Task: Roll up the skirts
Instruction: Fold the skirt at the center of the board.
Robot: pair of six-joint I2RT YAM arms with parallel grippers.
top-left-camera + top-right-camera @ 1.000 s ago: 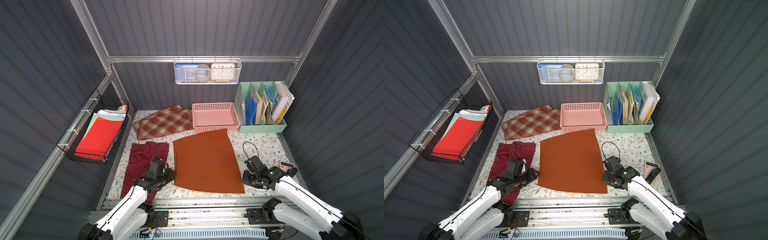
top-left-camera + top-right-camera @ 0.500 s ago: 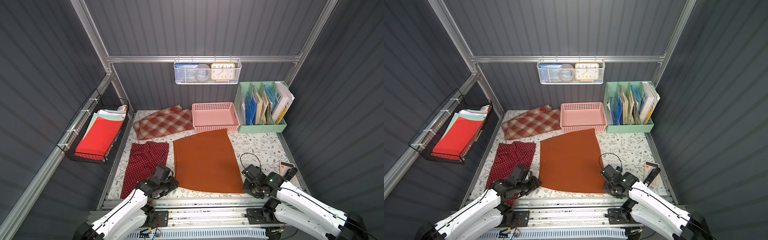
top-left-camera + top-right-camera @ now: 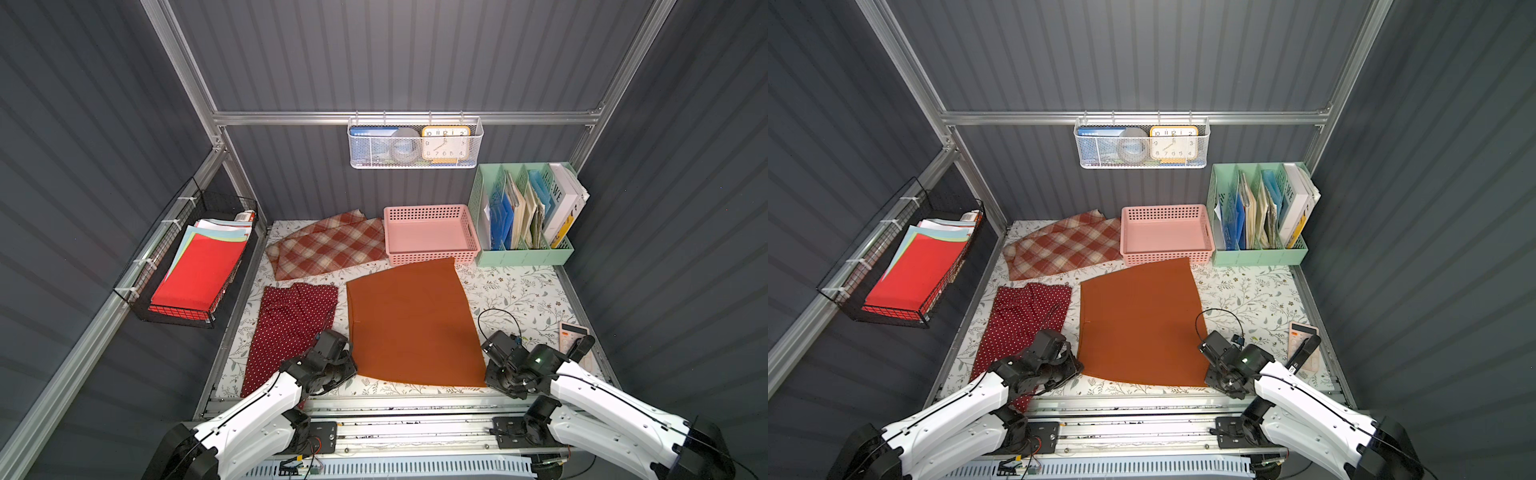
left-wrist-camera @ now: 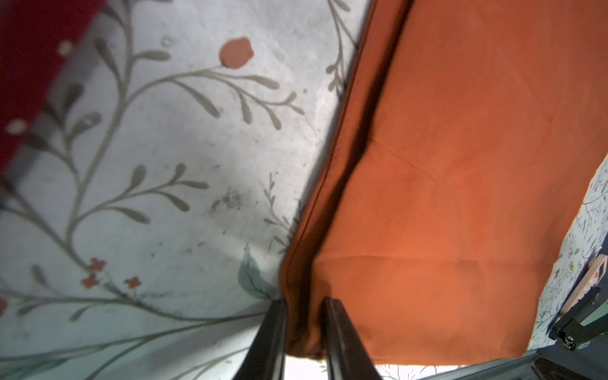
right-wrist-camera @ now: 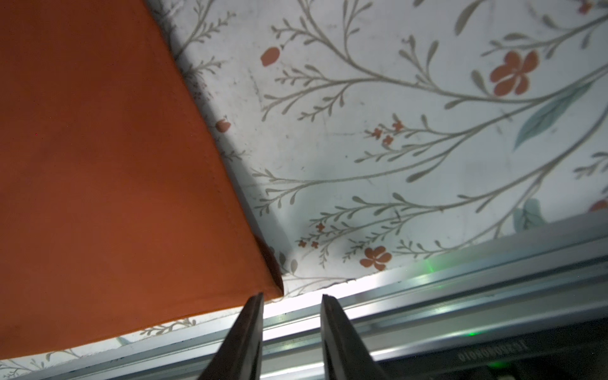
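I should pinch the free near corner of the rust-orange skirt with my right gripper, so that both near corners fold over together and the skirt can be rolled up.
The rust-orange skirt point(image 3: 411, 324) point(image 3: 1138, 324) lies flat mid-table. My left gripper point(image 4: 304, 301) is open around its near left corner point(image 4: 460, 164), and a bunched fold of the cloth sits between the fingers. In both top views the left gripper point(image 3: 352, 369) point(image 3: 1077, 368) is low at that corner. My right gripper point(image 5: 292, 296) point(image 3: 487, 380) stands open at the near right corner point(image 5: 98, 164), with the cloth tip just beside one finger and nothing between the two. The polka-dot skirt point(image 3: 286, 328) lies to the left. The plaid skirt point(image 3: 328, 245) lies at the back left.
A pink basket point(image 3: 430, 237) and a mint file organizer point(image 3: 523, 216) stand at the back. A wire basket with red paper point(image 3: 195, 270) hangs on the left wall. A calculator point(image 3: 573, 336) lies at the right. A metal rail point(image 3: 395, 405) borders the near edge.
Both arms have drawn back toward the near edge, to the orange skirt's near corners. The left jaws are still open around the left corner. The right jaws have stayed open.
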